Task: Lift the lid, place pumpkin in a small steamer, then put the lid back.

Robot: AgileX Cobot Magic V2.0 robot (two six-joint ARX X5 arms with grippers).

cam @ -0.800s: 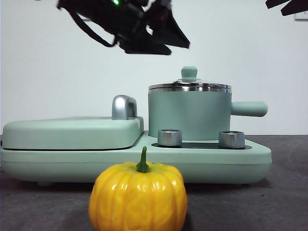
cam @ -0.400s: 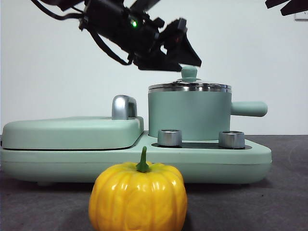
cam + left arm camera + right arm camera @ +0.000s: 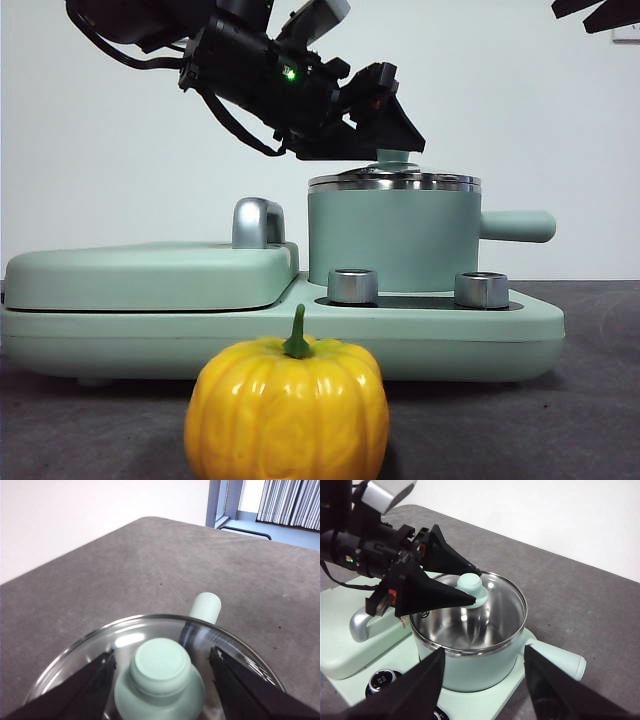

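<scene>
The lid's glass is far wider than my open fingers, so my left gripper should grab its narrow mint-green knob next.
The lid sits on the small steamer, a mint-green pot with a side handle. My left gripper has come in from the upper left and is open, one jaw on each side of the lid's mint-green knob, with small gaps showing. The glass of the lid fills the lower part of the left wrist view. The pumpkin stands on the table in front of the base, close to the front camera. My right gripper hangs open and empty above the steamer.
The steamer stands on a wide mint-green base with two steel knobs. A flat mint-green cover with a steel handle lies to its left. Grey tabletop surrounds the base.
My left gripper has come down and to the right, from above the steamer's left side to around the lid's knob. The lid, steamer and pumpkin have not moved.
</scene>
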